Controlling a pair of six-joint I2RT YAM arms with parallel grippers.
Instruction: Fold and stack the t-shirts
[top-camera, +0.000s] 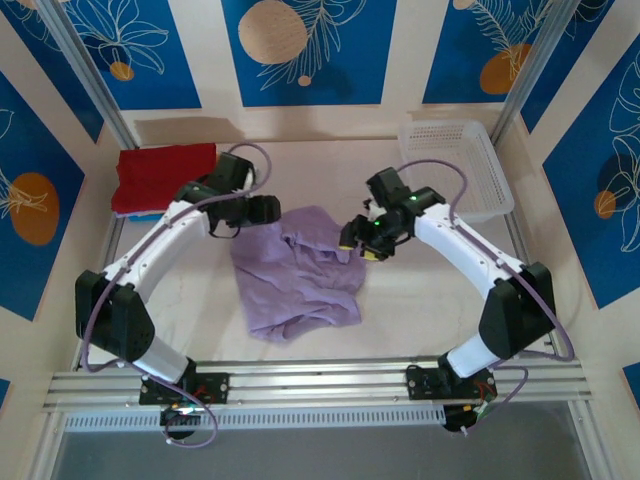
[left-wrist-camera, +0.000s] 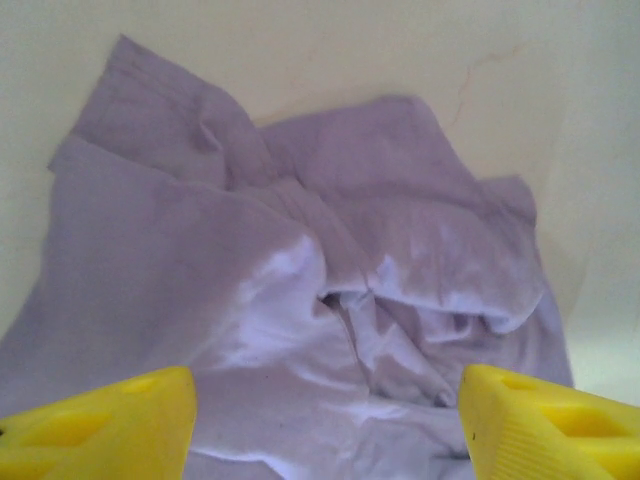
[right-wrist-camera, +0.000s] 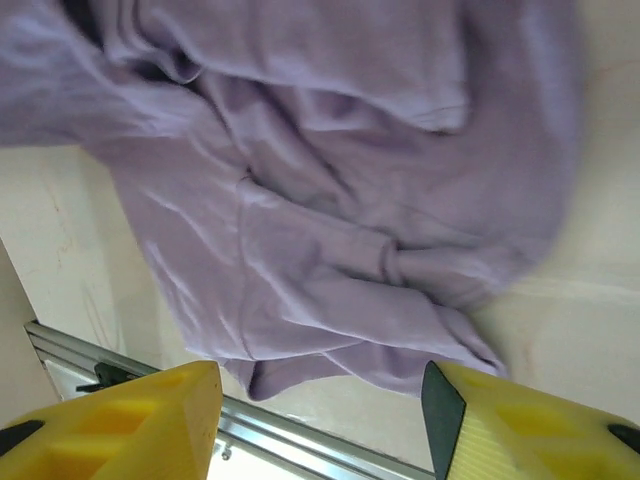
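My left gripper grabs the lavender t-shirt (top-camera: 296, 272) by its near right corner next, to spread it open for folding.
A lavender t-shirt (top-camera: 296, 272) lies crumpled in the middle of the table. The same shirt (left-wrist-camera: 300, 300) spreads under my left gripper (left-wrist-camera: 325, 420), whose yellow fingers (left-wrist-camera: 110, 425) stand apart with nothing between them. In the top view my left gripper (top-camera: 272, 210) hovers at the shirt's upper left edge. My right gripper (top-camera: 356, 243) hangs over the shirt's upper right edge. In the right wrist view the shirt (right-wrist-camera: 320, 200) is below the right gripper (right-wrist-camera: 320, 420), which is open and empty. Folded t-shirts (top-camera: 160, 178), red on top of blue, sit at the back left.
A white perforated basket (top-camera: 455, 165) stands at the back right. A metal rail (top-camera: 320, 385) runs along the table's near edge, with both arm bases on it. Bare table shows around the shirt on all sides.
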